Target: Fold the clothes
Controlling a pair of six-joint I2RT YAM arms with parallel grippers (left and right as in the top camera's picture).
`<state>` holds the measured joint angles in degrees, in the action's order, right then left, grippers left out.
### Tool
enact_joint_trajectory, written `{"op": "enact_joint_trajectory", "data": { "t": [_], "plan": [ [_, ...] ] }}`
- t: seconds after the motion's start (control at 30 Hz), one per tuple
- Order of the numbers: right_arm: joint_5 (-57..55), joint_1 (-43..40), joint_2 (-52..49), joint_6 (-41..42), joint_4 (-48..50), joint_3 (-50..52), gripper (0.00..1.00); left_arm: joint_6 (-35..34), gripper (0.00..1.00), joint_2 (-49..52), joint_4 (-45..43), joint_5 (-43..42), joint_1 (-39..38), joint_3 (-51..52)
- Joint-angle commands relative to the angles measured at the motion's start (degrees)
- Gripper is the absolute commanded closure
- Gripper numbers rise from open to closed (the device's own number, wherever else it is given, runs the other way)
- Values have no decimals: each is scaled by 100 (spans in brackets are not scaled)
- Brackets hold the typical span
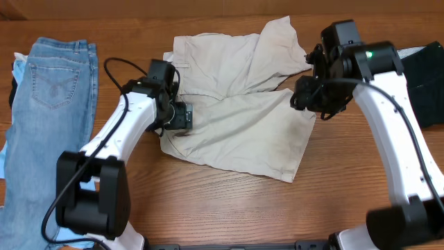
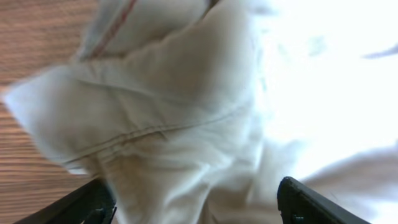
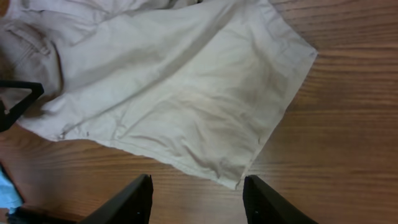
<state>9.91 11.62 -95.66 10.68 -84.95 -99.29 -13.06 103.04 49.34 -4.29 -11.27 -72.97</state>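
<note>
My right gripper will next take hold of that leg's hem corner (image 1: 288, 178), so that it can fold the front leg over the beige khaki shorts (image 1: 232, 128).
The beige khaki shorts (image 1: 236, 118) lie rumpled in the middle of the table, one leg spread toward the front right and the other flipped up toward the back. My left gripper (image 1: 182, 117) is at the shorts' left edge. In the left wrist view its fingers (image 2: 199, 211) are wide open with bunched beige cloth (image 2: 186, 124) between them. My right gripper (image 1: 305, 97) hovers over the shorts' right side. In the right wrist view it is open and empty (image 3: 198, 205) above bare wood, just in front of the leg's hem corner (image 3: 233, 180).
Light-blue denim jeans (image 1: 52, 97) lie flat at the far left, with a pale blue cloth (image 1: 10, 160) beneath them. A black folded garment (image 1: 424, 76) sits at the right edge. The wooden table (image 1: 229, 208) shows in front of the shorts.
</note>
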Motion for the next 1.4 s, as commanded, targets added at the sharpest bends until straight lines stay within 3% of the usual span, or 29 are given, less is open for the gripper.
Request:
{"op": "enact_joint_trajectory", "data": {
  "t": [0.0,0.2,0.3,0.4,0.5,0.53,0.57,0.73,0.9,1.0,1.1,1.13,1.17,1.2,1.23,1.27,1.37],
  "plan": [
    [-610,437,570,866,-74,387,49,503,14,-264,181,42,-39,-153],
    [-608,1064,1473,1950,514,2391,49,684,13,-264,1421,201,-37,-140],
    [-262,1119,1652,1985,1259,3589,48,557,21,-267,1897,254,-37,-133],
    [-177,1119,1587,2009,2135,4459,45,243,22,-267,2017,636,-37,-70],
    [-280,1119,1515,2114,2614,4900,34,61,21,-264,1773,1054,-17,101],
    [-391,1119,1484,2116,2688,4975,18,59,21,-267,1604,1047,0,170],
    [-546,1117,1440,2140,2728,5040,11,57,21,-267,1390,1043,9,278],
    [-686,1119,992,2260,3237,5372,9,-382,18,-264,728,1049,11,874],
    [-595,1119,538,2260,3689,5396,24,-782,21,-264,420,1047,11,988],
    [-597,1119,518,2260,3797,5447,43,-844,25,-264,393,1019,11,988],
    [-518,1119,518,2260,4162,5685,45,-844,31,-264,393,962,4,992],
    [-511,1119,518,2262,4277,5801,49,-844,36,-264,396,901,4,994],
    [-450,1119,518,2264,4336,5838,58,-841,48,-264,396,874,4,994],
    [-446,1115,520,2267,4334,5834,76,-841,66,-264,393,874,4,994],
    [-446,1113,525,2382,4328,5829,88,-839,84,-264,374,887,4,994],
    [-426,1113,533,2393,4328,5829,96,-839,96,-264,352,892,7,992],
    [-341,1014,739,2396,3910,5547,96,-839,96,-271,328,841,9,894]
  ]
}}
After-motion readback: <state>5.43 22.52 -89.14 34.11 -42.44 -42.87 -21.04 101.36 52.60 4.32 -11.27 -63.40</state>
